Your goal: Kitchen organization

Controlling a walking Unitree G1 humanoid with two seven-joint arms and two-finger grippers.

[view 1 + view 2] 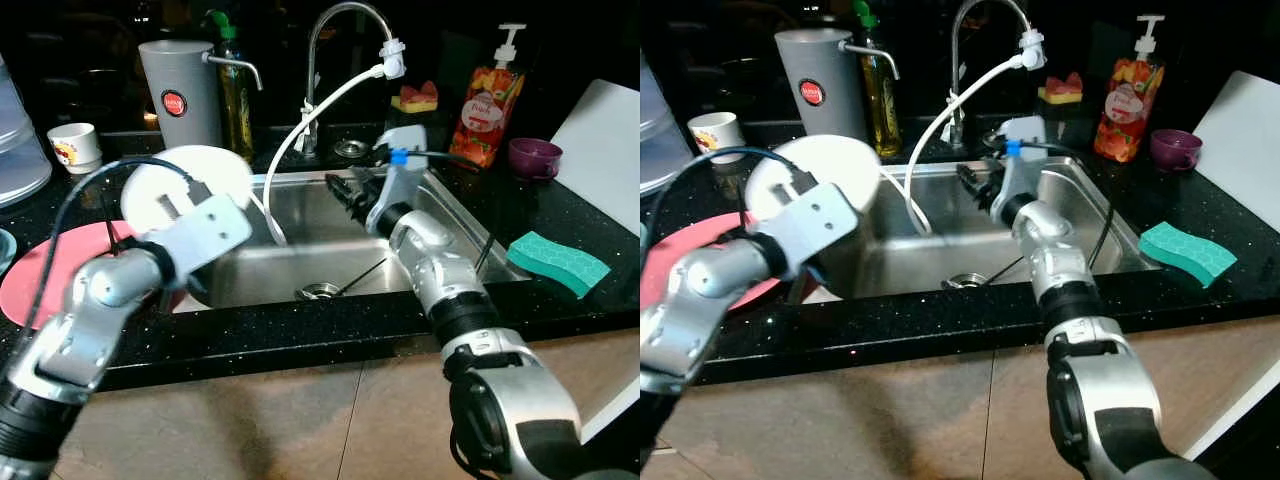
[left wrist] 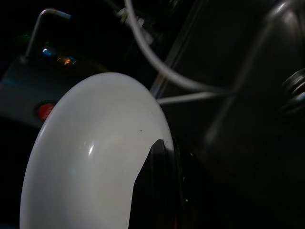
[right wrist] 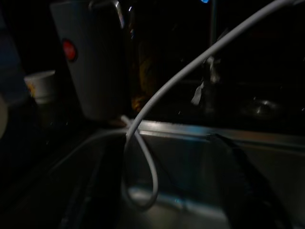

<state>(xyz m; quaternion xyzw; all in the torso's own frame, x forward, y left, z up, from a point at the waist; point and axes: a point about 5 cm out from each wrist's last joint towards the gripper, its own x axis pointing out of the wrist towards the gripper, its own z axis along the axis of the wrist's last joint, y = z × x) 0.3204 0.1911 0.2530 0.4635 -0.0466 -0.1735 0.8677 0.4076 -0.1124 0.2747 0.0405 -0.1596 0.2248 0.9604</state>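
The white plate has another part of its rim covered by my left gripper's fingers already, so my right gripper will grab it by its free rim [image 1: 250, 182] next.
A white plate [image 1: 205, 172] is held on edge above the left rim of the steel sink [image 1: 300, 262]. My left gripper [image 1: 178, 212] is shut on it, and in the left wrist view one black finger [image 2: 159, 191] lies across the plate's [image 2: 90, 157] rim. A pink plate [image 1: 45, 275] lies flat on the black counter under that arm. My right gripper [image 1: 350, 192] hangs over the back right of the basin, open, with nothing between its fingers. A white hose [image 3: 157, 100] loops down from the faucet [image 1: 335, 20] just in front of it.
Behind the sink stand a grey jug [image 1: 180, 90], an oil bottle [image 1: 237, 100], a small white cup [image 1: 75, 145] and a soap pump bottle [image 1: 487, 105]. On the right lie a purple bowl [image 1: 533, 155], a green sponge [image 1: 557, 262] and a white board [image 1: 605, 150].
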